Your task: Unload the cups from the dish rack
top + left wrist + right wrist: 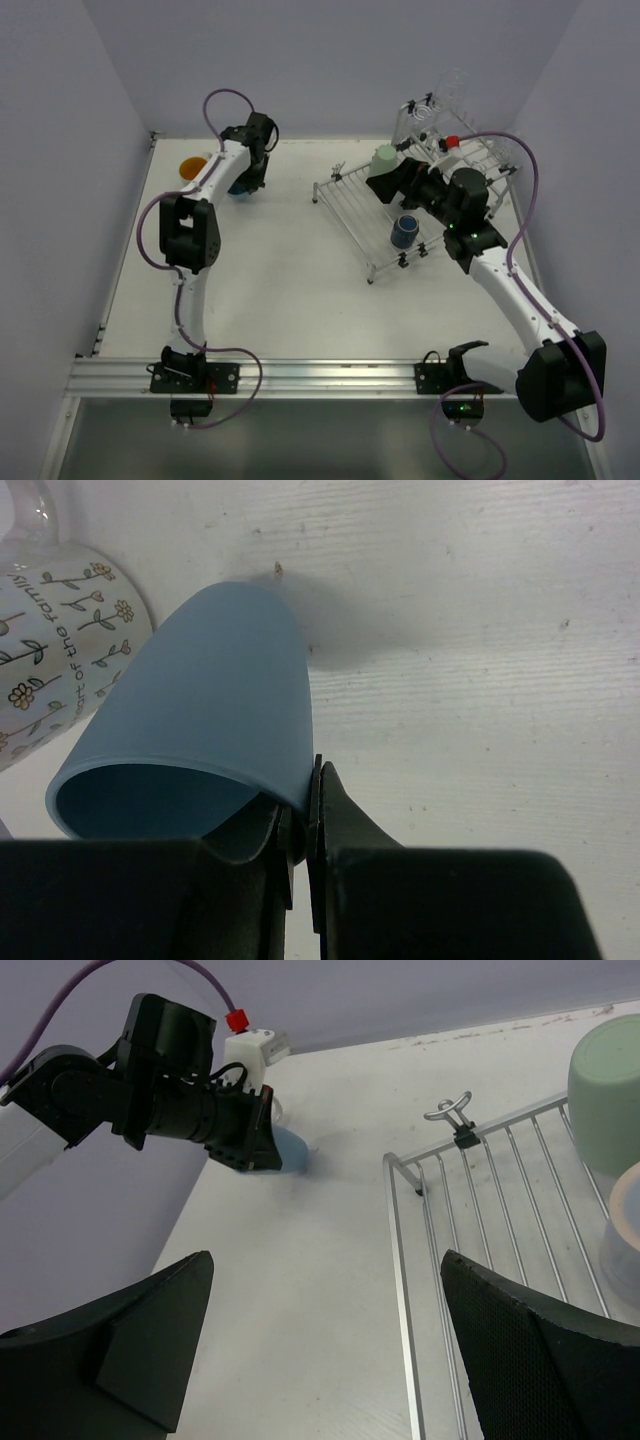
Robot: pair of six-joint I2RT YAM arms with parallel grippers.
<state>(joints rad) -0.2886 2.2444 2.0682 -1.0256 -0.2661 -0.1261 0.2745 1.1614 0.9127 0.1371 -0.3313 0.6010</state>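
Observation:
The light blue cup's base is just over the flat, empty table beside the mug, so it is time for my left gripper to release the cup now.
My left gripper [245, 182] is at the far left of the table, shut on the rim of a light blue cup [200, 710], which it holds tilted just over the table; both also show in the right wrist view [290, 1150]. A white flowered mug with an orange inside [192, 167] stands beside it [60, 650]. The silver dish rack [350, 205] holds a pale green cup [384, 160] and a dark blue cup [405, 232]. My right gripper [388, 183] is open and empty over the rack's left edge [400, 1260], near the green cup [610, 1070].
Clear glasses [440, 105] sit in the rack's raised back section. A pale cup with a peach rim [622, 1230] stands on the rack at the right edge of the right wrist view. The flowered mug's handle is at its back. A metal clip [450, 1112] is on the rack's corner.

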